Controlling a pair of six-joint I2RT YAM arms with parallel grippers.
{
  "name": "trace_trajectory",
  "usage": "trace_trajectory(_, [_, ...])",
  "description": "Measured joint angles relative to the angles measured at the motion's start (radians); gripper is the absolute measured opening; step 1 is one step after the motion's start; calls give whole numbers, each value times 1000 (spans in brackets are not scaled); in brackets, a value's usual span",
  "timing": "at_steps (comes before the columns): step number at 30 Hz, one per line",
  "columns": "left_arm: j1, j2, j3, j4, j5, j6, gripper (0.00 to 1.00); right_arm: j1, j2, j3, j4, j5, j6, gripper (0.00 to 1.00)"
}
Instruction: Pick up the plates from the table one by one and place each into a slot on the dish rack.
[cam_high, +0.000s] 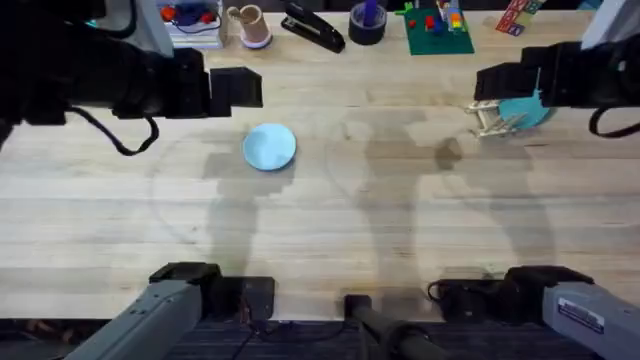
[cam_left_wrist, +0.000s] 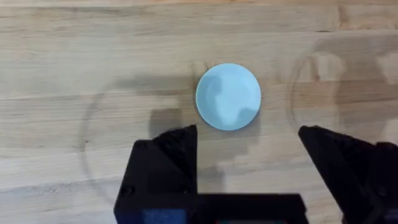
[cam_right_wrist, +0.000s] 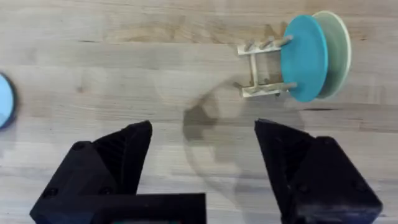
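The light blue plate lies flat with a broad round side (cam_high: 269, 147), so the left gripper needs to grab the plate by its thin raised rim (cam_high: 246, 148) next.
A light blue plate (cam_high: 269, 147) lies flat on the table (cam_high: 380, 220), left of centre. My left gripper (cam_high: 238, 90) hovers above it, slightly to its far left, open and holding nothing; the left wrist view has the plate (cam_left_wrist: 228, 96) just beyond the spread fingers (cam_left_wrist: 174, 155). At the far right stands the small wooden dish rack (cam_high: 490, 120) with a teal plate (cam_high: 525, 110) upright in it. In the right wrist view the rack (cam_right_wrist: 264, 68) holds the teal plate (cam_right_wrist: 305, 59) and a pale cream plate (cam_right_wrist: 337, 50) behind it. My right gripper (cam_high: 497, 80) hangs open over the rack.
Along the table's far edge sit a mug (cam_high: 250, 25), a black stapler (cam_high: 315, 28), a dark cup with a purple thing in it and a green board with small blocks (cam_high: 438, 30). Bare wood stretches between the plate and the rack.
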Motion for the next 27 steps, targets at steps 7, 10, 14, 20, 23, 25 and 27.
trace_trajectory(7, [0, 34, 0, 1, 8, -5, 710, 0, 0, 0, 0, 0, 0, 994])
trace_trajectory(10, [0, 46, 0, -2, 10, -4, 231, 0, 0, 0, 0, 0, 0, 995])
trace_trajectory(14, [0, 52, 0, -16, 15, -4, 43, 0, 0, 1, -1, 0, 0, 993])
trace_trajectory(20, [13, 52, 0, -27, 101, 27, 42, 0, 0, 1, -1, 0, 0, 993])
trace_trajectory(23, [65, 52, 0, -31, 188, 62, 42, 0, 0, 1, -1, 0, 0, 995])
trace_trajectory(25, [114, 52, 0, -40, 249, 91, 42, 0, 0, 1, -1, 0, 0, 995])
trace_trajectory(27, [170, 52, 0, -55, 318, 129, 42, 0, 0, 1, -1, 0, 0, 995])
